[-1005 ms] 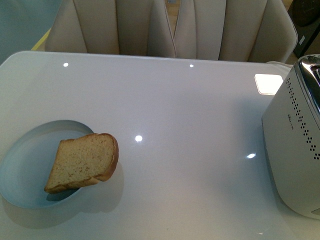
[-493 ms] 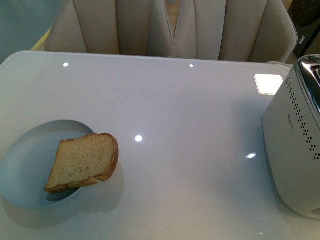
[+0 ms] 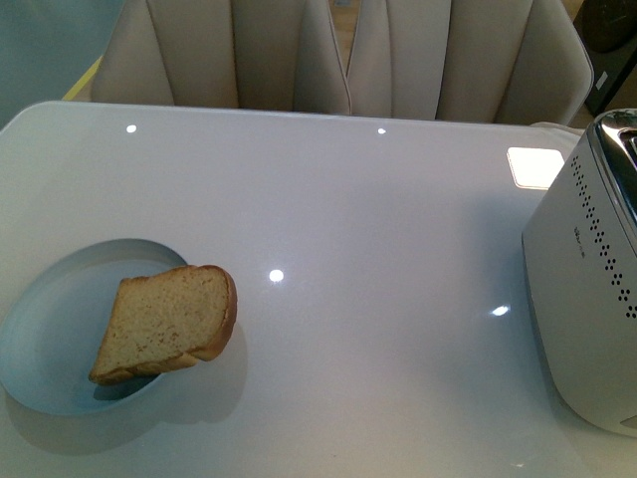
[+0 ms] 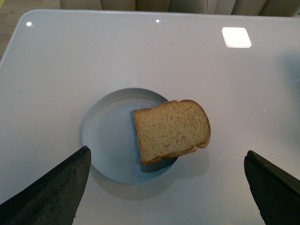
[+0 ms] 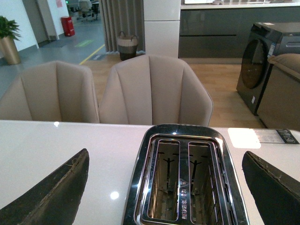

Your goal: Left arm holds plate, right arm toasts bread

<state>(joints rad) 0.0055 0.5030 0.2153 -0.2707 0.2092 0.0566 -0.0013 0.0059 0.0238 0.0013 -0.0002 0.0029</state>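
The pale blue plate needs to be held while the bread point(image 3: 167, 324) gets toasted, so the robot's left gripper should grab it by its rim point(image 3: 22, 309) next.
A slice of light brown bread point(image 3: 167, 324) lies on the right side of a round pale blue plate point(image 3: 50, 334) at the table's front left, overhanging its rim. Both show in the left wrist view, bread point(image 4: 171, 129) and plate point(image 4: 108, 136). My left gripper point(image 4: 166, 187) is open and empty above them, its black fingers point(image 4: 51, 192) spread wide. My right gripper point(image 5: 166, 192) is open and empty above a white toaster point(image 3: 597, 289), whose two chrome-rimmed slots point(image 5: 183, 180) are empty. Neither arm shows in the front view.
The glossy white table point(image 3: 378, 219) carries the plate at the left and the toaster at the right edge. Beige chairs point(image 3: 338, 55) stand behind the far edge. A bright light reflection point(image 3: 534, 165) lies near the toaster.
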